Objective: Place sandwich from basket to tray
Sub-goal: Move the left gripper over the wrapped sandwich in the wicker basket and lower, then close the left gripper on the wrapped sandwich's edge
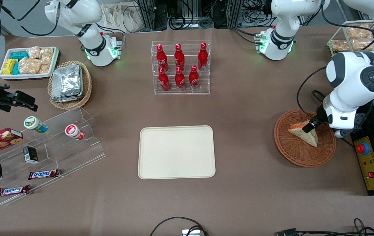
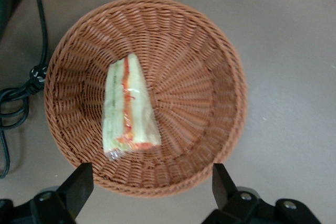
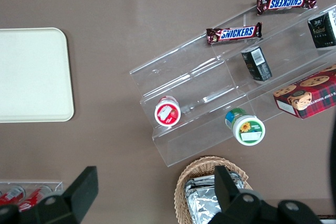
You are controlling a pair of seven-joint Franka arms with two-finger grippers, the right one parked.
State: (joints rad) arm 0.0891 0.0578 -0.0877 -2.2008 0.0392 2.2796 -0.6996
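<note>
Next, my left gripper should grab the sandwich by its crinkled wrap end [image 2: 130, 142] to place the sandwich on the cream-beige tray.
The sandwich [image 1: 305, 132], a pale wedge in clear wrap with red-orange and green filling, lies in the reddish-brown wicker basket [image 1: 292, 154] toward the working arm's end of the table. My left arm's gripper [image 1: 315, 125] hovers above the basket, over the sandwich's edge. In the left wrist view the gripper [image 2: 151, 187] is open and empty, its fingertips [image 2: 79, 182] straddling the basket's rim [image 2: 210, 77], apart from the sandwich [image 2: 128, 106]. The cream-beige tray [image 1: 176, 152] lies empty at the table's middle; it also shows in the right wrist view [image 3: 31, 74].
A yellow control box with a red button [image 1: 363, 148] and cables sit beside the basket. A clear rack of red bottles [image 1: 180, 67] stands farther from the front camera than the tray. A tan basket of foil packs [image 1: 69, 83], a white snack bin [image 1: 29, 62] and an acrylic snack shelf [image 1: 42, 150] lie toward the parked arm's end.
</note>
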